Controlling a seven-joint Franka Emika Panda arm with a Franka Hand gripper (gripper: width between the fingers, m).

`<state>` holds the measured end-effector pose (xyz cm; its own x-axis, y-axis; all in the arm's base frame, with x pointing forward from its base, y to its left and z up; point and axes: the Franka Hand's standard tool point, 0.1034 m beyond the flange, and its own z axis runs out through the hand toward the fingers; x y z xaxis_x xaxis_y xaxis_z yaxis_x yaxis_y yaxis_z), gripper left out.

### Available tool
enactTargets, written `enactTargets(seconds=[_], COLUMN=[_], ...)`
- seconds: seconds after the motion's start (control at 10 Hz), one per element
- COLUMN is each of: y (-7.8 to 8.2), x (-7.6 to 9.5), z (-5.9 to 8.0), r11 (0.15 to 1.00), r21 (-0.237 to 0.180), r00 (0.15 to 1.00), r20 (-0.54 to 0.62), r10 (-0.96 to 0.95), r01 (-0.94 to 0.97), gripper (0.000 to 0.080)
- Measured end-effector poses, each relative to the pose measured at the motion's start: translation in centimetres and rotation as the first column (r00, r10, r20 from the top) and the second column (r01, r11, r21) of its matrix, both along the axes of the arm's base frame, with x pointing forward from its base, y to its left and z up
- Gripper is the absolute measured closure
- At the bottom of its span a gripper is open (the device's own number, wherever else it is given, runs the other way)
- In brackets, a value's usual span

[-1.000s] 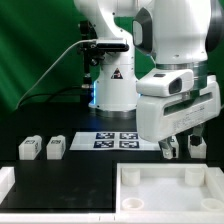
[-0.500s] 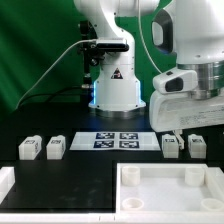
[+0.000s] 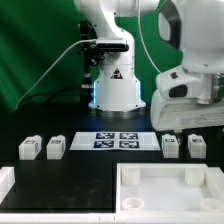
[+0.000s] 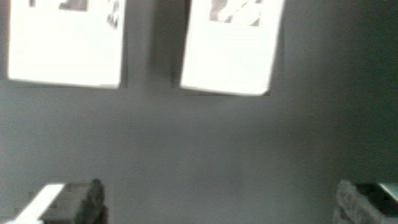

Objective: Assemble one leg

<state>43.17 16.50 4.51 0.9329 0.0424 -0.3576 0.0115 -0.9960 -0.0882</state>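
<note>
My gripper's fingers don't reach the white leg (image 3: 197,147) yet. My gripper needs to move about 5 cm across toward the leg and about 3 cm down first, and then close on it.
Four small white legs with black-and-white tags lie on the black table. Two are at the exterior view's left (image 3: 28,149) (image 3: 55,147) and two at its right (image 3: 170,146) (image 3: 197,145). My gripper (image 3: 188,124) hangs above the right pair, clear of them. In the wrist view two white legs (image 4: 71,45) (image 4: 228,45) lie side by side on the dark table, well ahead of my gripper (image 4: 221,205). Its fingertips (image 4: 71,203) stand wide apart with nothing between them.
The marker board (image 3: 118,140) lies on the table before the robot base (image 3: 112,85). A large white tray-like piece with corner sockets (image 3: 150,178) lies at the front right. Another white piece (image 3: 6,180) shows at the front left edge.
The gripper has risen from just beside the right pair of legs and moved toward the exterior view's right. The legs have not moved.
</note>
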Motion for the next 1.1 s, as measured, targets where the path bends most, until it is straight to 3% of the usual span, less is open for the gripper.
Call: enactTargets(seconds=[0.2,0.3,0.5,0.7,1.1], y=[0.5,1.0,0.6,0.8,1.2], x=[-1.2,-0.4,-1.6,-0.9,-3.7], z=[-0.2,-1.0,-0.8,-1.3,-2.6], r11=[1.000,1.000,0.998,0.999,0.998], r21=[-0.008,-0.003,-0.001,0.004,-0.034], r00=[0.963,0.956,0.869,0.871,0.841], r20=[-0.268,-0.293,-0.492,-0.488,-0.540], r10=[0.021,0.029,0.049,0.049,0.028], r01=[-0.025,-0.031,-0.057,-0.054,-0.055], gripper=[0.0150,0.0150,0.0150,0.0150,0.0150])
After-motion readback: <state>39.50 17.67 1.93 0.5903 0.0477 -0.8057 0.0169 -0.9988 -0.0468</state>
